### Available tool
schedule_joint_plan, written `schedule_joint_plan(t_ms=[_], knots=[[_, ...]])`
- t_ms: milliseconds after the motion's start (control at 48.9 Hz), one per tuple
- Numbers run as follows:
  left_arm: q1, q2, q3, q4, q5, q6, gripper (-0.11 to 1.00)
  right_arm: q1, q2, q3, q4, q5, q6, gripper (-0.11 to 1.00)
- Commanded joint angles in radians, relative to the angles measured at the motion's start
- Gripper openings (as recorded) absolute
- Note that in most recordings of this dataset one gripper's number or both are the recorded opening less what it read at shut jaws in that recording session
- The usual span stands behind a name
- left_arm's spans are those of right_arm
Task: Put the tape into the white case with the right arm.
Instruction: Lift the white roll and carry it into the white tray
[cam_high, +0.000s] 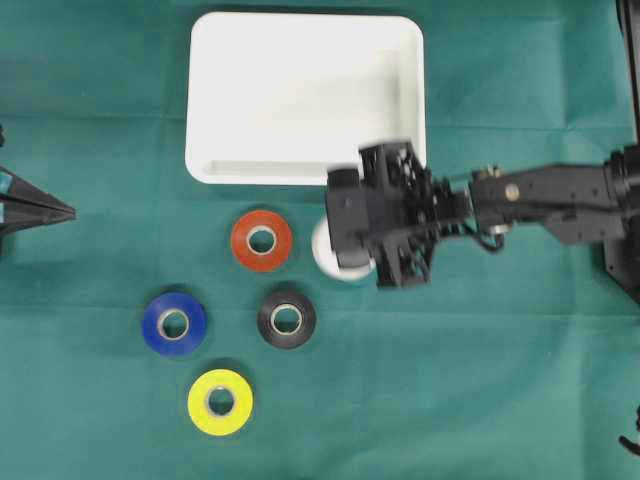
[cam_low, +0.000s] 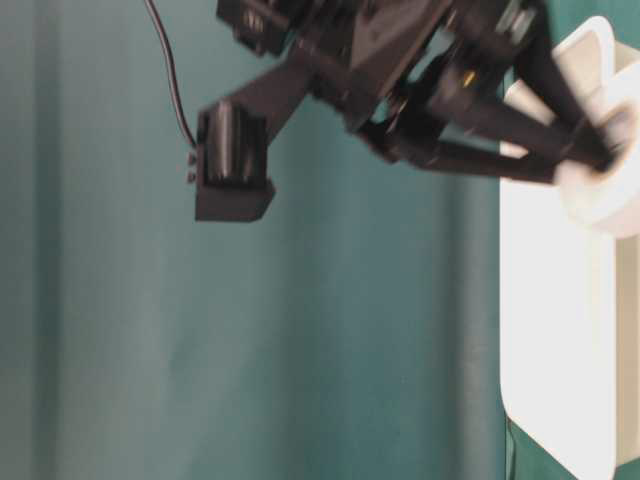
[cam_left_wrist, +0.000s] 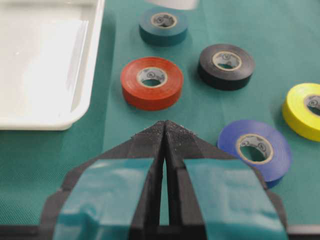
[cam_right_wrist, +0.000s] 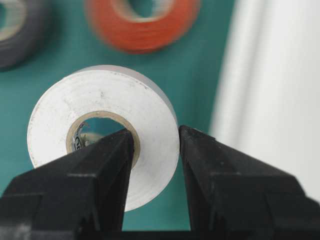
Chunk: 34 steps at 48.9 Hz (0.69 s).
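The white tape (cam_high: 330, 250) hangs over green cloth, short of the case's near rim (cam_high: 305, 176), and would miss. It is too early to open, so my right gripper now moves the tape toward the case first.
My right gripper (cam_right_wrist: 156, 137) is shut on a white tape roll (cam_right_wrist: 100, 100), with one finger through the roll's hole and the other on its outer wall. From overhead, the white tape roll (cam_high: 328, 255) and the right gripper (cam_high: 345, 250) are just in front of the white case's (cam_high: 290, 90) near right corner, over the green cloth. The white case (cam_right_wrist: 280, 90) shows as a blurred white band to the right of the roll. My left gripper (cam_left_wrist: 165, 125) is shut with nothing in it, resting at the far left (cam_high: 70, 211).
A red roll (cam_high: 262, 240), black roll (cam_high: 286, 319), blue roll (cam_high: 174, 323) and yellow roll (cam_high: 220, 402) lie on the cloth in front of the case. A teal roll (cam_left_wrist: 163, 25) shows beyond the red one in the left wrist view.
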<state>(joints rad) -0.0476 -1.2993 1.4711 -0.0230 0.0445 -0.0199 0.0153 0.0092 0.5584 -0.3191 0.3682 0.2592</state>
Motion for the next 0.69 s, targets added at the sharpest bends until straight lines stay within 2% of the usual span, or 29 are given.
schedule_joint_plan(t_ms=[0,143,347,470,674], knots=[[0.0,0.008,-0.012,-0.002,-0.005,-0.002,0.0,-0.061,-0.034,-0.038,-0.043,-0.035,0.0,0.02],[0.0,0.006,-0.011,-0.002,-0.005,-0.002,0.0,-0.169,-0.017,-0.046,-0.063,-0.132,0.0,0.02],[0.0,0.008,-0.011,-0.002,-0.005,-0.002,0.0,-0.261,0.038,-0.048,-0.064,-0.201,0.0,0.02],[0.0,0.008,-0.011,-0.002,-0.005,-0.002,0.0,-0.287,0.064,-0.048,-0.064,-0.201,0.002,0.02],[0.0,0.006,-0.011,-0.003,-0.005,-0.002,0.0,-0.288,0.071,-0.048,-0.064,-0.206,0.002,0.02]])
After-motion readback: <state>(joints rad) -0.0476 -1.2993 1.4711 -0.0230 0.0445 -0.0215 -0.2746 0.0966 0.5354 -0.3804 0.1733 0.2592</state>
